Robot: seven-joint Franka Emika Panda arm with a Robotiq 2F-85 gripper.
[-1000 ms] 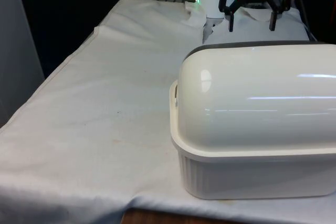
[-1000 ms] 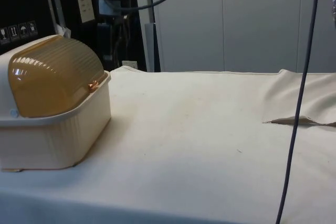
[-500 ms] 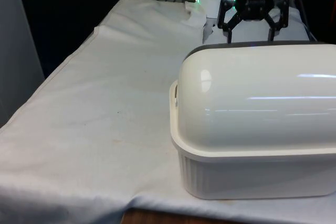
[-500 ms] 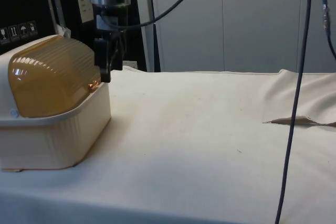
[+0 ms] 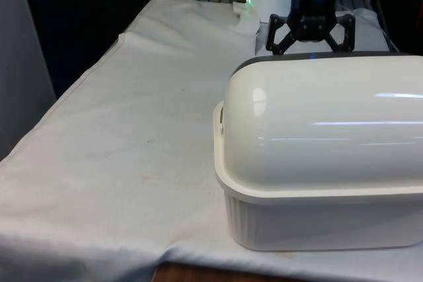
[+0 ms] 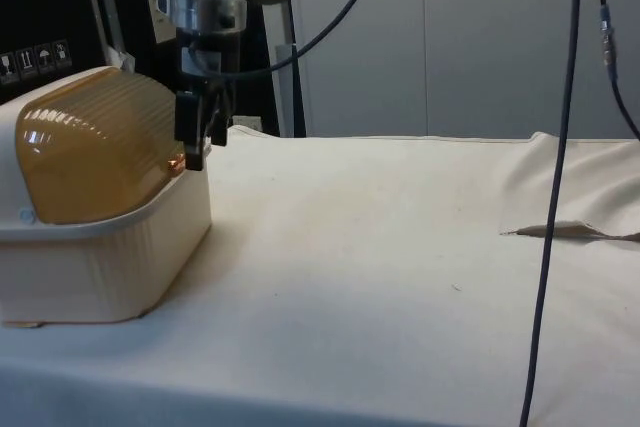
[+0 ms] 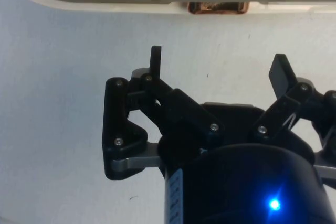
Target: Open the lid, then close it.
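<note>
I need to open the bread box next, so my gripper should close and push the roll-top lid up by its small copper handle tab (image 7: 218, 8).
A cream bread box (image 5: 317, 216) stands on the white cloth with its rounded back to the front view. In the side view its ribbed amber roll-top lid (image 6: 95, 152) is down over the cream base (image 6: 110, 267). A small amber handle tab (image 6: 178, 160) sits at the lid's lower edge, also seen in the wrist view as the tab (image 7: 218, 7). My black gripper (image 5: 309, 49) hangs just behind the box, at the lid's front edge (image 6: 197, 142). It is open (image 7: 218, 61), nothing between its fingers, with the tab a short way beyond the gap.
White cloth (image 6: 380, 247) stretches wide and bare in front of the box's opening side. A raised fold (image 6: 565, 230) lies at the cloth's far end in the side view. A black cable (image 6: 555, 197) hangs there. The table edge (image 5: 73, 90) runs along the front view's left.
The gripper has come down from above to the lid's front edge beside the handle tab. It stays open. The lid has not moved.
</note>
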